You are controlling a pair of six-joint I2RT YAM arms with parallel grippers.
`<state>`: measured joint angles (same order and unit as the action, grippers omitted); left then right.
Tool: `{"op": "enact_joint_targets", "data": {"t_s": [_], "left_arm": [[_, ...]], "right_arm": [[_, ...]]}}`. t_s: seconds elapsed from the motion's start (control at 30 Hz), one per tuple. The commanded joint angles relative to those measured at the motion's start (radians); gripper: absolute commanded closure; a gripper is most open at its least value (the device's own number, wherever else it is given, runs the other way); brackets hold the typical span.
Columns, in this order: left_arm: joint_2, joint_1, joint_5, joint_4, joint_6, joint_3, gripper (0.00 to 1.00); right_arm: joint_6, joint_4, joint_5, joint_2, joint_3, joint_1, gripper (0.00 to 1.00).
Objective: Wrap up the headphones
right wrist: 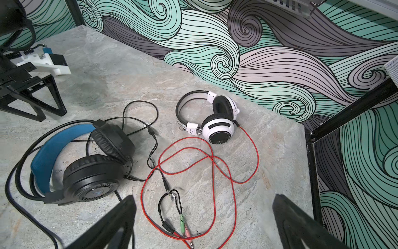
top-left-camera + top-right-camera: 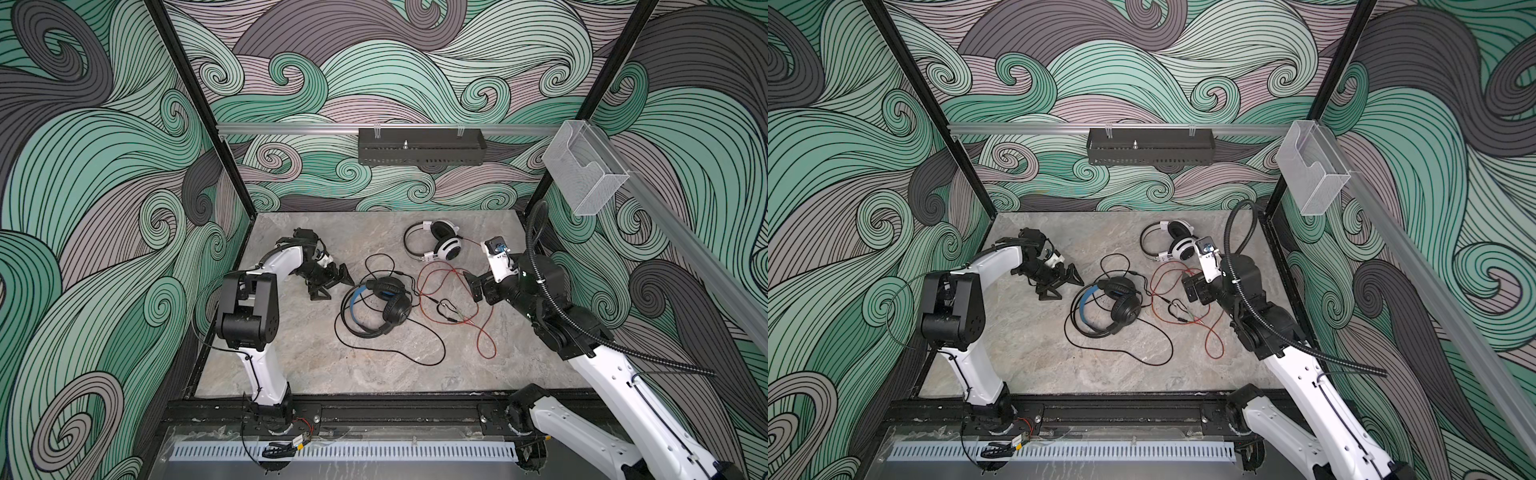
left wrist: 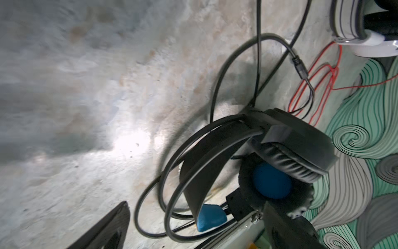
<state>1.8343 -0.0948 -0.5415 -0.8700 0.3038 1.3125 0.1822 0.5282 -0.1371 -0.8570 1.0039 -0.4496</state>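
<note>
I will reach the black headphones with my left gripper and grab the middle of the headband (image 2: pixel 352 310) (image 3: pixel 206 163). The earcups and cable then stay free for wrapping.
In both top views the black headphones (image 2: pixel 384 303) (image 2: pixel 1115 305), with a blue-lined headband, lie mid-table, and their long black cable (image 2: pixel 415 353) loops toward the front. The white-and-black headphones (image 2: pixel 440 245) (image 2: pixel 1177 245) lie farther back, trailing a thin red cable (image 2: pixel 451 291) (image 1: pixel 215 163). My left gripper (image 2: pixel 334 286) (image 2: pixel 1064 286) stands open just left of the black headset. In the left wrist view the headband (image 3: pixel 206 163) and cable loops show between the spread fingers of this gripper (image 3: pixel 197 204), ungripped. My right gripper (image 2: pixel 473 287) (image 1: pixel 204 196) hangs open over the green and pink plugs (image 1: pixel 183 224).
The grey marble table (image 2: pixel 332 374) is boxed in by patterned walls at the left, back and right. A black tray (image 2: pixel 419 147) hangs on the back rail. A light grey wire-mesh box (image 2: pixel 582 170) hangs on the right rail. Black and red cables cross between the grippers.
</note>
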Motion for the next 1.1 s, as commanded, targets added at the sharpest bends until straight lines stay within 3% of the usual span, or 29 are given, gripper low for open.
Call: {"op": "enact_joint_targets", "data": {"t_s": [0.0,0.1,0.3,0.4,1.07], "left_arm": [[-0.1,-0.054,0.145,-0.038,0.03,-0.042,0.01],[-0.159,-0.139,0.204,-0.003,0.1,-0.117,0.01],[-0.27,-0.277,0.359,0.102,0.352,-0.258,0.02],[-0.271,-0.323,0.409,0.122,0.436,-0.277,0.07],[-0.042,-0.364,0.464,0.217,0.514,-0.228,0.4]], "right_arm": [[-0.024,0.006,0.001,0.001,0.024,0.003,0.01],[-0.041,0.004,0.004,-0.001,0.018,0.003,0.0],[-0.048,0.003,0.013,-0.014,0.024,0.002,0.0],[-0.045,0.002,0.02,-0.016,0.023,0.001,0.0],[-0.096,0.0,0.037,-0.029,0.009,-0.001,0.0]]}}
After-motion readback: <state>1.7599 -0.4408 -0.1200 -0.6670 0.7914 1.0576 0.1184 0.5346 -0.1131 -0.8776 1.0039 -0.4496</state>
